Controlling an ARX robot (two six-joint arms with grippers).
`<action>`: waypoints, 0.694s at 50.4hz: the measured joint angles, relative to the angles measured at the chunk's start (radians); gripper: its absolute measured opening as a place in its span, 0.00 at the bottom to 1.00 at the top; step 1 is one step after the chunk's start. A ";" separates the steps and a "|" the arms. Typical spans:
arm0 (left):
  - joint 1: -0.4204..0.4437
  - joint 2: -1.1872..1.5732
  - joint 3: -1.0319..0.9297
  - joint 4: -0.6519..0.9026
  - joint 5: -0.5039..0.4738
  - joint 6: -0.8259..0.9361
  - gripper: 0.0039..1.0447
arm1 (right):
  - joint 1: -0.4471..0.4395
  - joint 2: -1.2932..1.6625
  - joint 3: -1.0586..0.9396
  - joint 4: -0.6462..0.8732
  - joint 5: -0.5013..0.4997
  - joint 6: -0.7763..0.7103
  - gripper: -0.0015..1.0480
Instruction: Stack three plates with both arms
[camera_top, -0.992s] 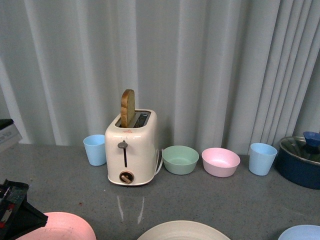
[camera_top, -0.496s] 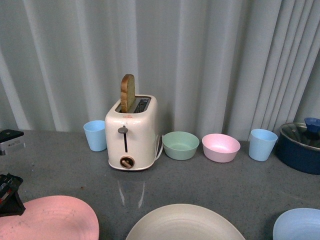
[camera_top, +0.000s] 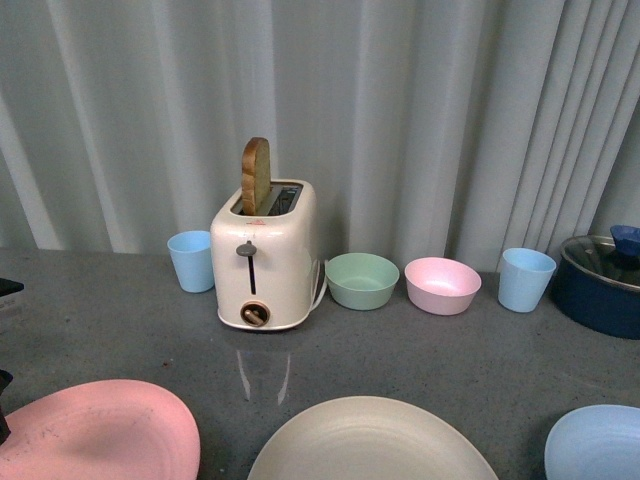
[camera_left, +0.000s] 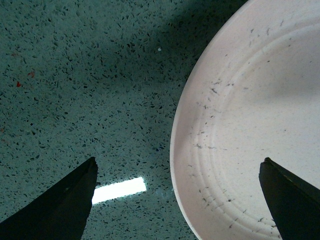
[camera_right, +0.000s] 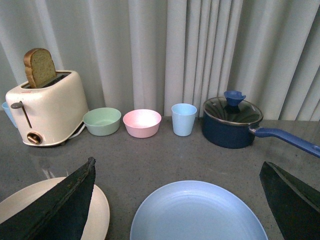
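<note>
My left gripper is to grab the pink plate (camera_top: 95, 440) next by its rim (camera_top: 10, 425), so that the three plates can be stacked.
Three plates lie along the near edge of the grey counter: pink plate (camera_top: 95, 440) at left, cream-beige plate (camera_top: 370, 445) in the middle, light blue plate (camera_top: 597, 440) at right. My left gripper (camera_left: 177, 197) is open and hangs over the pink plate's rim (camera_left: 250, 125), one finger over the counter, one over the plate. My right gripper (camera_right: 177, 200) is open and held back on the near side of the light blue plate (camera_right: 197, 215), with the cream plate (camera_right: 102, 212) beside it. Only a dark bit of the left arm (camera_top: 3, 385) shows in the front view.
At the back stand a cream toaster (camera_top: 264, 257) with a bread slice, two light blue cups (camera_top: 190, 260) (camera_top: 526, 279), a green bowl (camera_top: 362, 280), a pink bowl (camera_top: 442, 285) and a dark blue lidded pot (camera_top: 605, 285) with its handle (camera_right: 290, 140). A white curtain hangs behind.
The front view has tilted down, so more of all three plates shows. The left arm's dark part has slid almost out of the left edge.
</note>
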 joint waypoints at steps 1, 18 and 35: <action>0.000 0.003 0.000 0.000 -0.002 0.001 0.94 | 0.000 0.000 0.000 0.000 0.000 0.000 0.93; -0.001 0.045 -0.001 0.013 -0.016 0.004 0.94 | 0.000 0.000 0.000 0.000 0.000 0.000 0.93; -0.013 0.079 -0.026 0.061 -0.059 0.033 0.80 | 0.000 0.000 0.000 0.000 0.000 0.000 0.93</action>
